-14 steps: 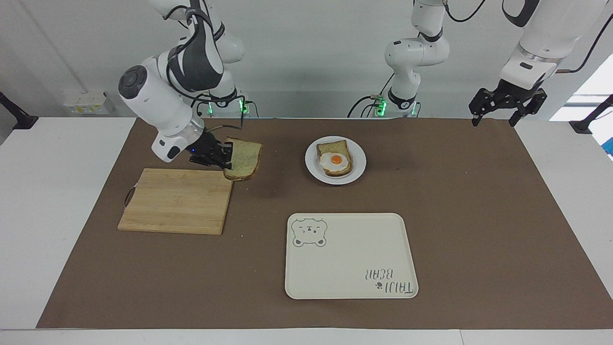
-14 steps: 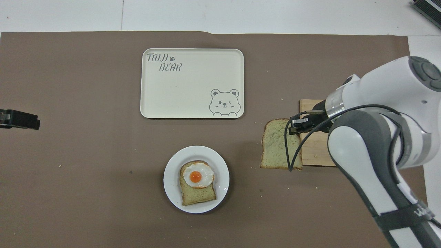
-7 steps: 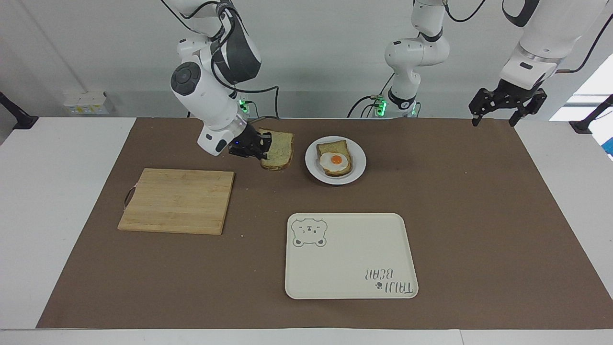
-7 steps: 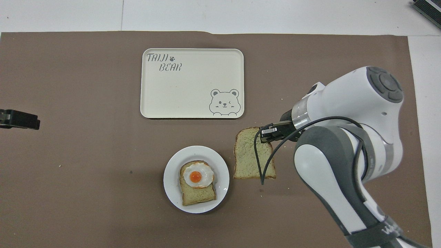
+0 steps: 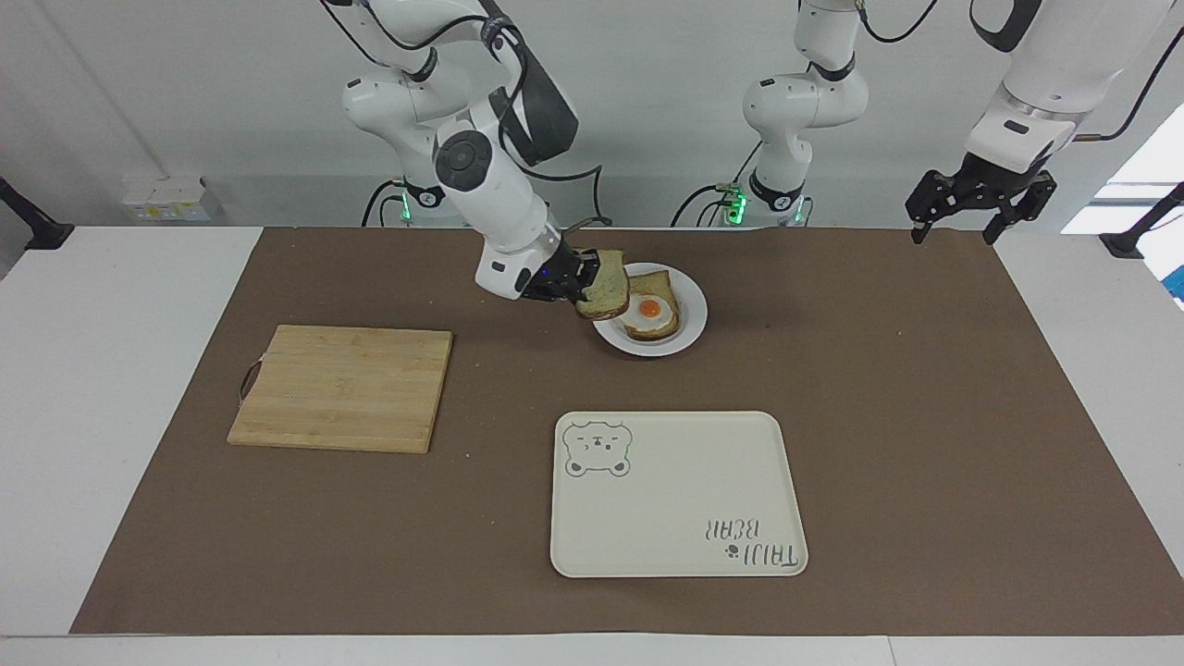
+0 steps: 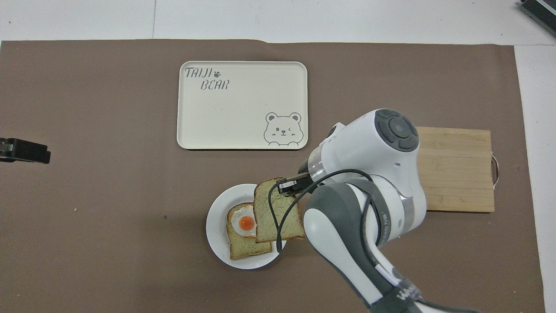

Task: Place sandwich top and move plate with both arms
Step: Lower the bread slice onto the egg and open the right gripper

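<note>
The robot's right gripper needs to move the bread slice (image 6: 267, 208) about 7 cm across, over the egg, and lower it about 10 cm before it opens, because the slice hangs off to one side of the egg-topped bread (image 6: 243, 239) in the overhead view.
My right gripper (image 5: 575, 283) is shut on the sandwich top (image 5: 606, 286), a plain tan bread slice. It holds the slice in the air over the rim of the small white plate (image 5: 694, 324) near the middle of the table. In the overhead view the slice (image 6: 267, 208) overlaps the plate (image 6: 216, 226) and part of the egg-topped bread (image 6: 243, 239). The egg-topped bread (image 5: 652, 314) lies on the plate. My left gripper (image 5: 956, 229) waits open, raised over the left arm's end of the table; only its tip (image 6: 21, 151) shows in the overhead view.
A cream bear tray (image 5: 678, 493) lies farther from the robots than the plate, also in the overhead view (image 6: 242, 104). A wooden cutting board (image 5: 342, 387) lies toward the right arm's end, also in the overhead view (image 6: 456, 169). A brown mat (image 5: 925, 416) covers the table.
My right gripper has carried the sandwich top from beside the cutting board across to over the plate's rim. The left arm has not moved.
</note>
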`<state>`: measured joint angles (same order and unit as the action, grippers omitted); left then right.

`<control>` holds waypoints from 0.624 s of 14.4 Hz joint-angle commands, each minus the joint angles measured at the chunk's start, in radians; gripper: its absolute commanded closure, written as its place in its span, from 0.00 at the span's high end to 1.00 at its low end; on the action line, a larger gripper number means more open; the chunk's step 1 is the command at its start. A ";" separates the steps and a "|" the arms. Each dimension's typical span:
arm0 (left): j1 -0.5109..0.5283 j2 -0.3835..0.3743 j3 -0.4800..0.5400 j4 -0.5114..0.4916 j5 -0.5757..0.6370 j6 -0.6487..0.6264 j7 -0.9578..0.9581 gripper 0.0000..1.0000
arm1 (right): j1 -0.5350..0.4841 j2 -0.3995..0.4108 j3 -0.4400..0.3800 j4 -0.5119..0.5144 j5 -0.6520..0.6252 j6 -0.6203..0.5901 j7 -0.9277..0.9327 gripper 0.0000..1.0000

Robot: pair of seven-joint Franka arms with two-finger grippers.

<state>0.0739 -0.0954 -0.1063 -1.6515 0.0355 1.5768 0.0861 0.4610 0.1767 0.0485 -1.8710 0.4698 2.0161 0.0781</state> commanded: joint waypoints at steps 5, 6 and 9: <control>0.017 -0.024 -0.010 -0.024 0.014 0.011 -0.005 1.00 | 0.120 0.110 0.001 -0.004 0.055 0.194 0.130 0.00; 0.017 -0.024 -0.010 -0.024 0.014 0.011 -0.005 1.00 | 0.142 0.124 0.001 -0.005 0.056 0.223 0.164 0.00; 0.017 -0.024 -0.010 -0.024 0.014 0.011 -0.005 1.00 | 0.146 0.141 -0.001 -0.023 0.056 0.247 0.246 0.00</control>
<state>0.0739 -0.0954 -0.1064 -1.6515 0.0355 1.5768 0.0861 0.6143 0.3179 0.0493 -1.8760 0.4956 2.2466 0.2983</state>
